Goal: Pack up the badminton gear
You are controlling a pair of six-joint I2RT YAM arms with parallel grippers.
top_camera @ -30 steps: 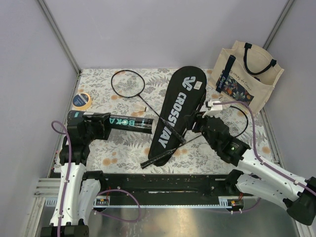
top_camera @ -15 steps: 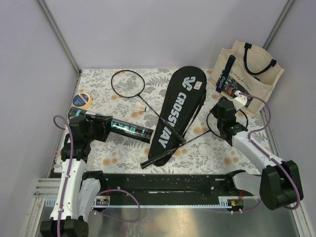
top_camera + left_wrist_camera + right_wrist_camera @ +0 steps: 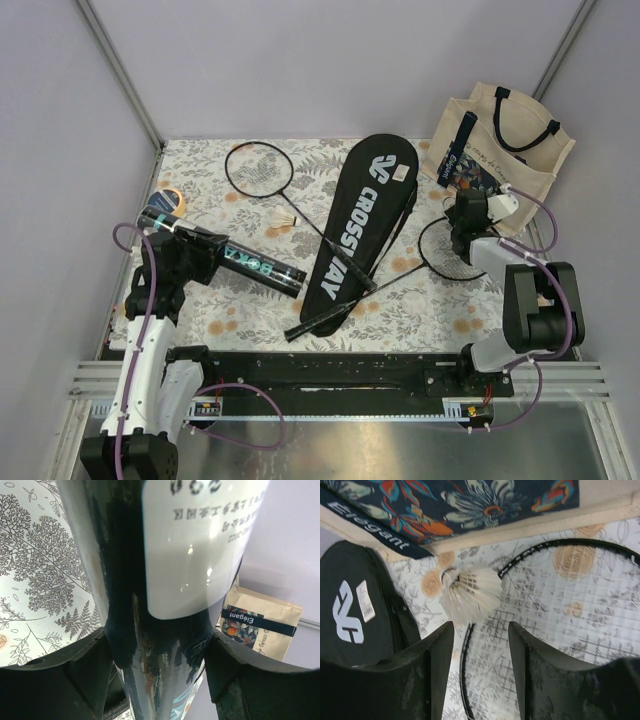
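My right gripper will next grab the white shuttlecock by its skirt's open edge (image 3: 481,603), so the cork enters the tube first.
My left gripper (image 3: 197,255) is shut on the black tube with teal lettering (image 3: 255,265), which lies slanted over the left of the table and fills the left wrist view (image 3: 150,580) between the fingers. My right gripper (image 3: 462,214) is open and empty by the tote, over the head of one racket (image 3: 455,252). A white shuttlecock (image 3: 470,592) lies just past the right gripper (image 3: 480,630), on that racket's rim (image 3: 560,547). The other racket (image 3: 258,167) lies at the far left, its shaft crossing the black "CROSSWAY" bag (image 3: 355,225). A second shuttlecock (image 3: 288,220) lies left of the bag.
The cream tote bag (image 3: 505,140) stands at the far right corner, right behind my right gripper; its floral pocket (image 3: 470,505) shows close above the shuttlecock. A yellow-rimmed tape roll (image 3: 170,198) lies at the left edge by the tube's end. Walls close in the table.
My right arm has swung right and away, from beside the bag to the racket head by the tote. My left gripper has turned the tube, so its right end points more toward me.
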